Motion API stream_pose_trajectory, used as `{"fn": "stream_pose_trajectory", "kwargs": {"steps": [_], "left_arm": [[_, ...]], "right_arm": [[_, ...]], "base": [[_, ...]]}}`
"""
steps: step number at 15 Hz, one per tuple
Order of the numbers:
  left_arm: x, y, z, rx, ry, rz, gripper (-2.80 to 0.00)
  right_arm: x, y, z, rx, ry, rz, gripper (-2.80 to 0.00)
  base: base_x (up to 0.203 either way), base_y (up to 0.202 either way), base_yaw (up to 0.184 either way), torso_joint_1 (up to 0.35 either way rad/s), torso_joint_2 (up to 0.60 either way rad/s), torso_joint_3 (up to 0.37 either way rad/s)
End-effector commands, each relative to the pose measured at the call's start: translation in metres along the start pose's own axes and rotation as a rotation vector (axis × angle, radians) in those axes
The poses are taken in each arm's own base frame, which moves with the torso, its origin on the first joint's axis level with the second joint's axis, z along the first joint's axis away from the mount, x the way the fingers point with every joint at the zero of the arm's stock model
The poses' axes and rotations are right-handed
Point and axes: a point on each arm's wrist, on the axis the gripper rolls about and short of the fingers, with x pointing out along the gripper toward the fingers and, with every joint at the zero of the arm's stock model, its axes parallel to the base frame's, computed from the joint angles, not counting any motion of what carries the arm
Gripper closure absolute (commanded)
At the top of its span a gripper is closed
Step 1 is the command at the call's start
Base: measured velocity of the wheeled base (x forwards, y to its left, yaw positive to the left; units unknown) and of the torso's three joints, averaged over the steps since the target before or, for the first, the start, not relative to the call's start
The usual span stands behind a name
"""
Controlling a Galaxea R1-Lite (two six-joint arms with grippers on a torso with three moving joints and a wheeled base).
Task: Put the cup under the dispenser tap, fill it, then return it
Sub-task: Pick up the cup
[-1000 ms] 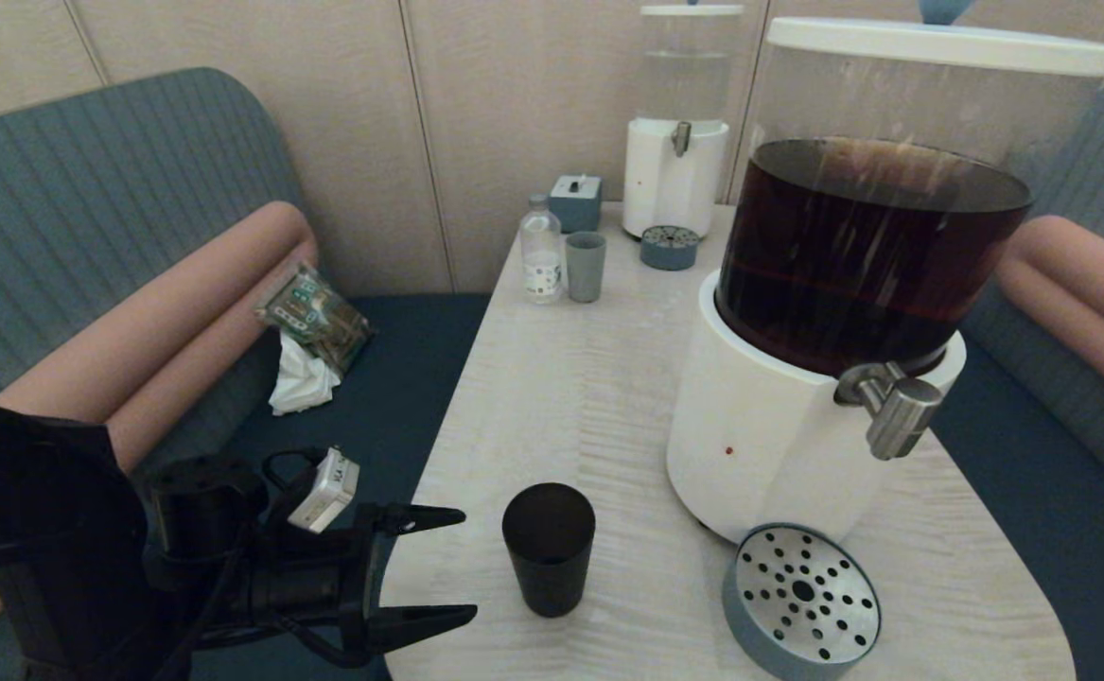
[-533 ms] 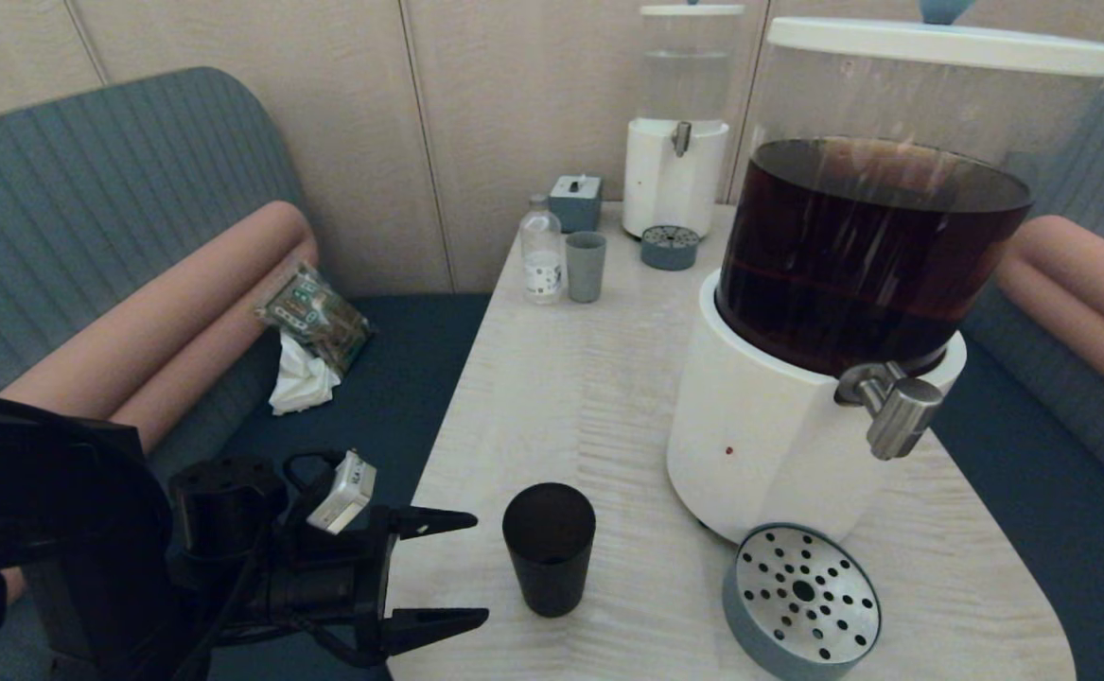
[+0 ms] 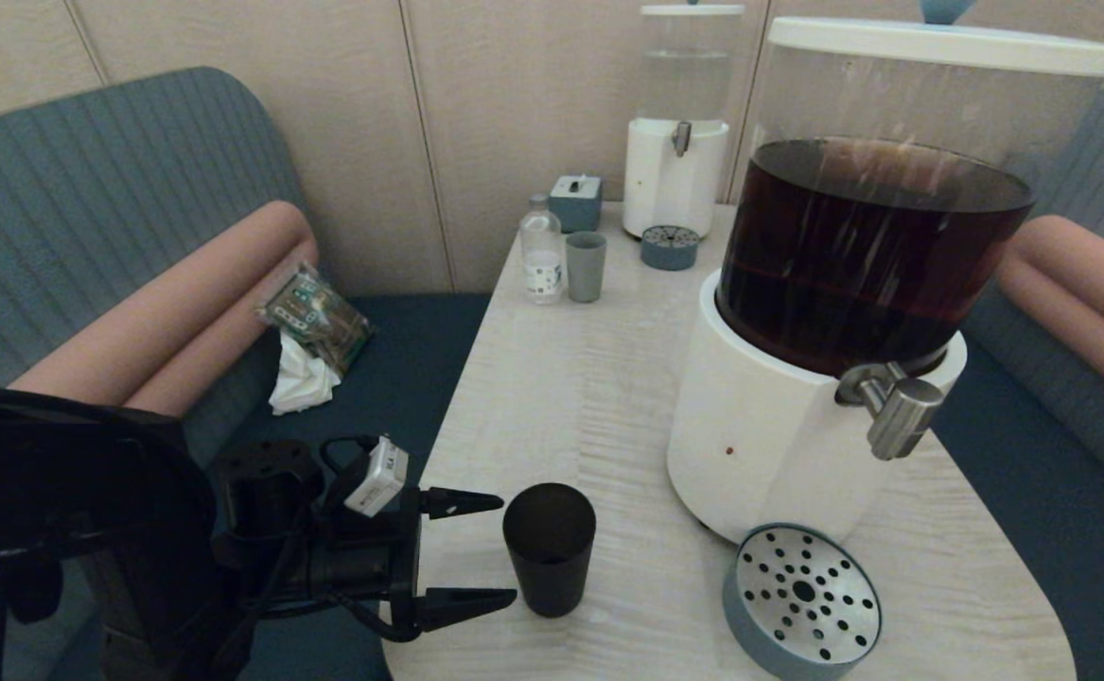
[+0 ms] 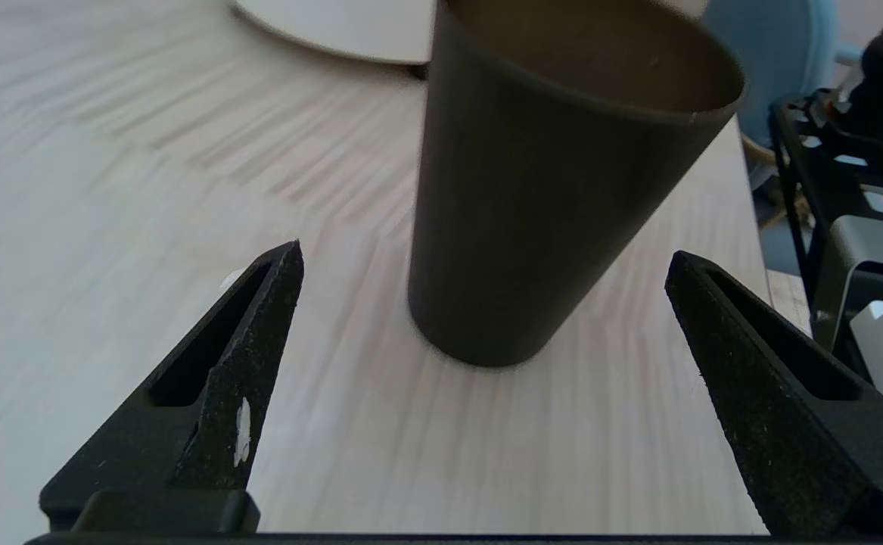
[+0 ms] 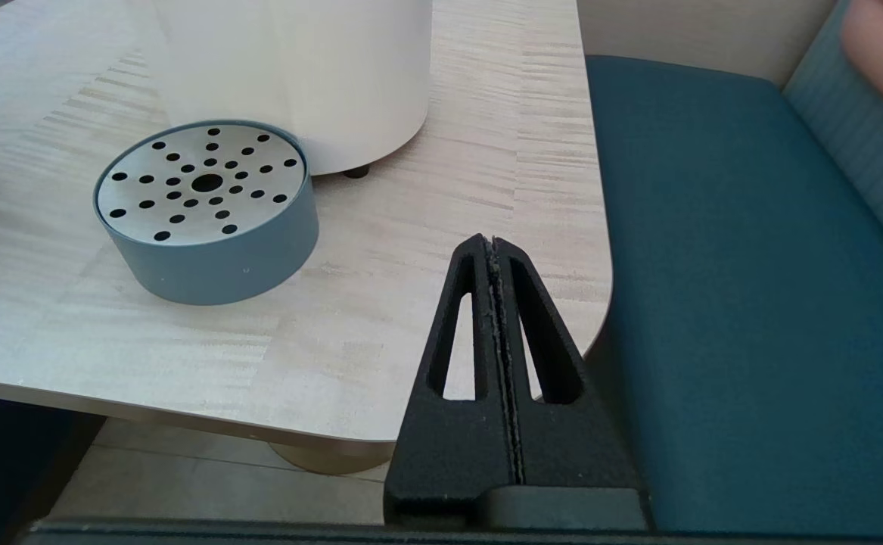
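My left gripper grabs the outer side of the black cup (image 3: 549, 548) below its rim next, so the cup stays upright with its top open to fill under the tap.
The black cup (image 3: 549, 548) stands upright on the table near its front left edge, and fills the upper middle of the left wrist view as the cup (image 4: 554, 182). My left gripper (image 3: 507, 550) is open just left of it, both fingertips just short of the cup's near wall, not touching; the same left gripper (image 4: 484, 253) shows wide apart. The steel dispenser tap (image 3: 895, 409) juts from the white-based dispenser (image 3: 769, 435) of dark liquid, above the round drip tray (image 3: 802, 600). My right gripper (image 5: 492, 241) is shut and empty at the table's front right corner.
At the far end of the table (image 3: 570, 397) stand a clear bottle (image 3: 541, 251), a pale grey-green cup (image 3: 586, 266), a small box (image 3: 575, 201) and the smaller clear-liquid dispenser (image 3: 676, 170). Blue benches flank the table; a packet and tissue (image 3: 310, 331) lie on the left one.
My left gripper has moved rightward toward the cup, its open fingertips now just short of the cup's left side. The cup and everything else stayed put.
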Motion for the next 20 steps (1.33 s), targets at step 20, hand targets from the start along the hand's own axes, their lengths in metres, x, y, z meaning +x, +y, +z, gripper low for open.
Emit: {"fn": "stream_pose_trajectory", "kwargs": {"steps": [20], "left_arm": [[0.051, 0.006, -0.011, 0.030, 0.012, 0.018, -2.80]], "right_arm": [[0.000, 0.000, -0.001, -0.001, 0.002, 0.001, 0.00]], "base": [[0.000, 0.000, 0.000, 0.000, 0.00, 0.000]]}}
